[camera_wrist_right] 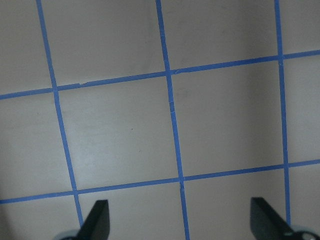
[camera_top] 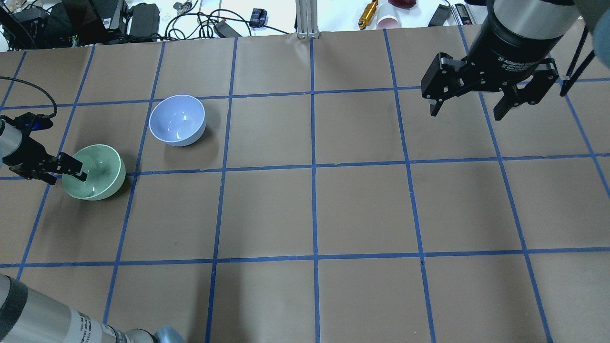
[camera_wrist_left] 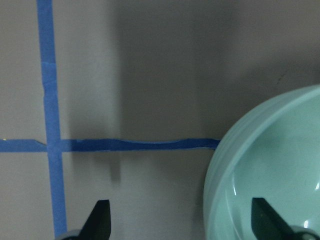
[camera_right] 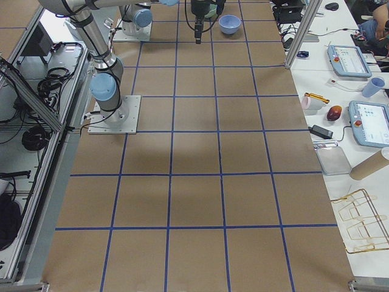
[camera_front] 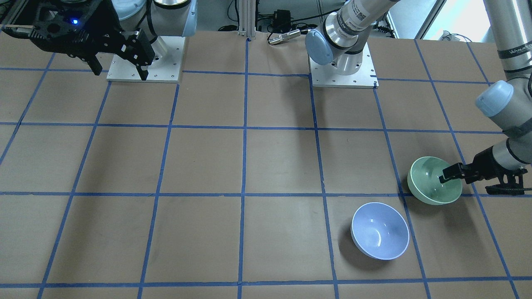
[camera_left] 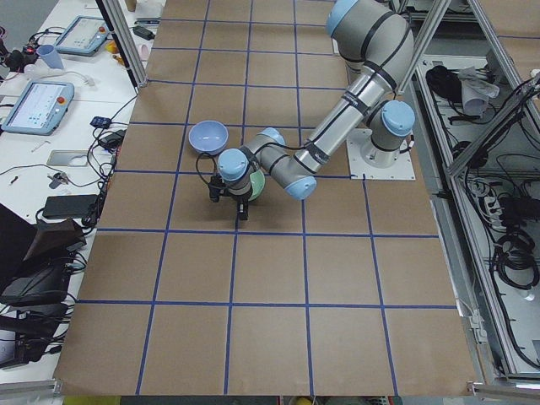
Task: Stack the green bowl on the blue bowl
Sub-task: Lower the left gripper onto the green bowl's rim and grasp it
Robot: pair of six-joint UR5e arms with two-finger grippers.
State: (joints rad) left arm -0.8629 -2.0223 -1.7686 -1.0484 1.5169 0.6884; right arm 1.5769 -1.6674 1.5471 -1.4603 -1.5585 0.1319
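Note:
The left gripper grabs the green bowl by its rim [camera_front: 449,164] next, leaving the green bowl's base free to settle into the blue bowl.
The pale mint-green bowl [camera_front: 432,189] sits upright on the table at the robot's far left; it also shows in the overhead view [camera_top: 97,176] and the left wrist view [camera_wrist_left: 270,165]. The periwinkle-blue bowl [camera_front: 380,230] [camera_top: 177,119] stands upright a short gap away, farther from the robot. My left gripper [camera_top: 66,178] [camera_wrist_left: 182,220] is open and straddles the green bowl's rim, one finger inside the bowl and one outside. My right gripper [camera_top: 465,114] [camera_front: 120,68] is open and empty, high above the table on the robot's right.
The table is brown paper with a blue tape grid [camera_top: 314,166]. The two arm bases [camera_front: 343,70] stand on white plates at the robot's edge. Cables, tools and a cup [camera_top: 388,21] lie beyond the table's far edge.

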